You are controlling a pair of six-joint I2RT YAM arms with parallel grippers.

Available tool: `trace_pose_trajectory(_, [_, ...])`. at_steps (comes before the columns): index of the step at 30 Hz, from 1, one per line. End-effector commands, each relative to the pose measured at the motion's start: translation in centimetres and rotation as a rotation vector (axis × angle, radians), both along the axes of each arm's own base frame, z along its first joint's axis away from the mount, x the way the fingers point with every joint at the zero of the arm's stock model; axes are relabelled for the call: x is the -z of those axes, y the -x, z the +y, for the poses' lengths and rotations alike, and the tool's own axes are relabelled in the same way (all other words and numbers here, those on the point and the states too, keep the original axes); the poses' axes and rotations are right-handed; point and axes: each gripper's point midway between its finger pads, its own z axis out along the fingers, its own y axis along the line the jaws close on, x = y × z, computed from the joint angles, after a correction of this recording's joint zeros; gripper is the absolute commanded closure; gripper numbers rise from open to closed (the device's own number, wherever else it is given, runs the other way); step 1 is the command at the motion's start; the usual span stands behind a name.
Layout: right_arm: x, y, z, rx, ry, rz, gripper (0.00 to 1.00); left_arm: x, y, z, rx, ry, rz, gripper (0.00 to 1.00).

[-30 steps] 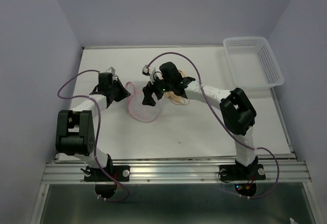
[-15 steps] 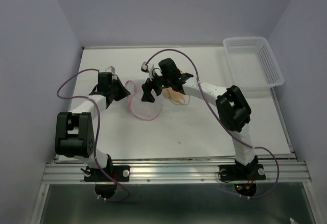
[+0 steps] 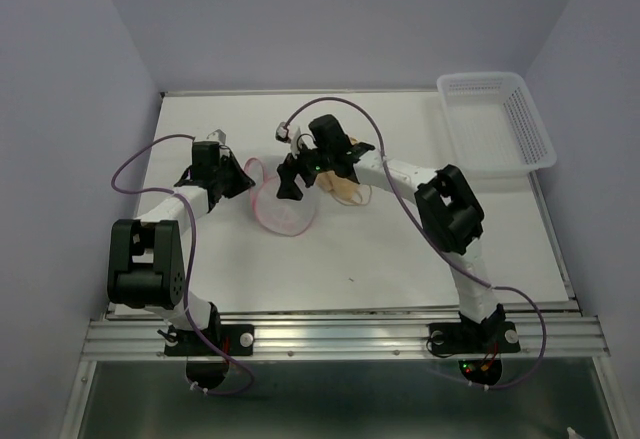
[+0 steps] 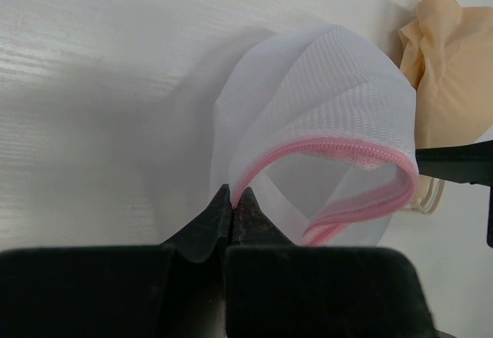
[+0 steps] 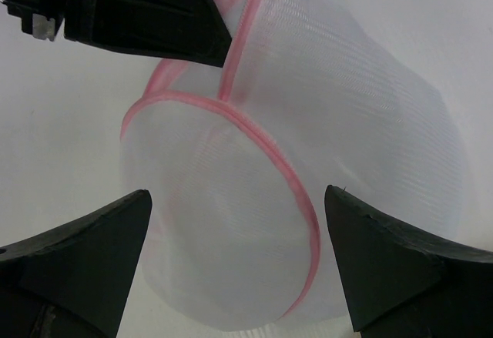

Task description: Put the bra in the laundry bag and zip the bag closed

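Observation:
My right gripper will next grab the laundry bag's pink zipper rim point(image 5: 308, 226), across from my left gripper, to open the bag wide for the bra.
The laundry bag point(image 3: 283, 207) is a white mesh pod with a pink zipper rim, lying left of the table's centre with its mouth gaping. My left gripper point(image 3: 238, 175) is shut on the pink rim at the bag's left side; in the left wrist view the tips point(image 4: 233, 198) pinch the rim of the laundry bag point(image 4: 323, 107). My right gripper point(image 3: 291, 181) hangs open over the bag's right side, its fingers point(image 5: 100, 253) straddling the mesh of the laundry bag point(image 5: 308, 145) without touching it. The tan bra point(image 3: 346, 189) lies on the table just right of the bag, outside it point(image 4: 447, 84).
A white plastic lattice basket point(image 3: 497, 124) stands at the back right corner. The right arm's forearm reaches across above the bra. Purple cables loop over both arms. The table point(image 3: 400, 259) is white, with walls on three sides.
The right gripper has shifted a little toward the back and left over the bag and has opened slightly wider. The left gripper keeps its hold on the rim.

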Motion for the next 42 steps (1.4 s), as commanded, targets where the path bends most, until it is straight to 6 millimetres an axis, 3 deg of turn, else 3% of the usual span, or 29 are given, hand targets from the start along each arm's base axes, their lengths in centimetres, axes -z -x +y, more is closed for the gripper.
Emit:
trace_pose_trajectory(1, [-0.2,0.1,0.7,-0.049,-0.035,0.012,0.00,-1.4,-0.6,-0.4,0.025,-0.004,-0.046,1.00])
trace_pose_trajectory(6, [-1.0,1.6,0.6,-0.085,-0.051,0.061,0.00,-1.2,-0.6,0.0,-0.004,-0.011,-0.037,1.00])
trace_pose_trajectory(8, [-3.1,2.4,0.1,-0.089,-0.070,0.056,0.00,-0.7,-0.7,0.5,-0.046,-0.016,-0.015,1.00])
trace_pose_trajectory(9, [-4.2,4.4,0.2,-0.112,-0.075,0.053,0.00,-0.3,-0.7,0.8,-0.081,-0.017,0.008,1.00])
trace_pose_trajectory(11, [-4.9,6.5,0.2,-0.127,-0.064,0.031,0.00,-0.2,-0.8,1.0,-0.105,-0.015,0.016,1.00])
trace_pose_trajectory(12, [-5.0,7.8,0.2,-0.142,-0.058,0.027,0.00,-0.3,-0.8,1.1,-0.118,-0.012,0.017,1.00])
trace_pose_trajectory(13, [-3.8,9.8,-0.2,-0.166,-0.034,0.054,0.00,-0.4,-0.9,1.2,-0.131,-0.011,0.015,1.00])
trace_pose_trajectory(14, [-5.0,11.7,-0.1,-0.205,-0.054,0.056,0.00,-0.5,-1.0,1.3,-0.138,-0.010,0.013,1.00])
trace_pose_trajectory(17, [-4.1,18.6,0.3,-0.390,-0.070,0.173,0.00,-0.8,-1.4,1.3,-0.157,0.000,0.007,1.00])
trace_pose_trajectory(18, [-4.2,21.7,0.5,-0.487,-0.081,0.221,0.00,-0.8,-1.5,1.3,-0.160,0.004,0.007,1.00])
trace_pose_trajectory(22, [-3.3,22.8,0.6,-0.533,-0.020,0.222,0.00,-1.3,-2.3,0.8,-0.144,0.008,-0.007,1.00])
trace_pose_trajectory(25, [-3.8,23.4,1.3,-0.558,0.014,0.178,0.00,-2.0,-3.0,-0.1,-0.103,0.024,-0.021,1.00])
trace_pose_trajectory(28, [-3.7,22.1,1.4,-0.487,0.043,0.134,0.00,-2.5,-3.1,-1.0,-0.078,0.021,-0.040,1.00])
trace_pose_trajectory(31, [-3.7,17.2,1.5,-0.183,0.098,0.027,0.00,-2.3,-2.8,-1.5,-0.067,0.019,-0.035,1.00])
trace_pose_trajectory(32, [-4.6,14.0,1.1,0.011,0.111,-0.042,0.00,-2.3,-2.8,-1.5,-0.068,0.018,-0.037,1.00])
trace_pose_trajectory(35, [-5.5,9.5,-0.4,0.306,0.113,-0.072,0.00,-2.0,-2.4,-1.8,-0.065,0.017,-0.032,1.00])
trace_pose_trajectory(36, [-5.7,7.1,-2.0,0.451,0.137,-0.117,0.00,-2.0,-2.3,-1.8,-0.068,0.019,-0.029,1.00])
trace_pose_trajectory(39, [-6.4,3.9,-3.9,0.653,0.168,-0.196,0.00,-2.1,-1.8,-2.0,-0.069,0.020,-0.030,1.00])
trace_pose_trajectory(42, [-5.5,2.0,-3.9,0.720,0.191,-0.221,0.00,-2.6,-1.3,-2.3,-0.072,0.022,-0.035,1.00])
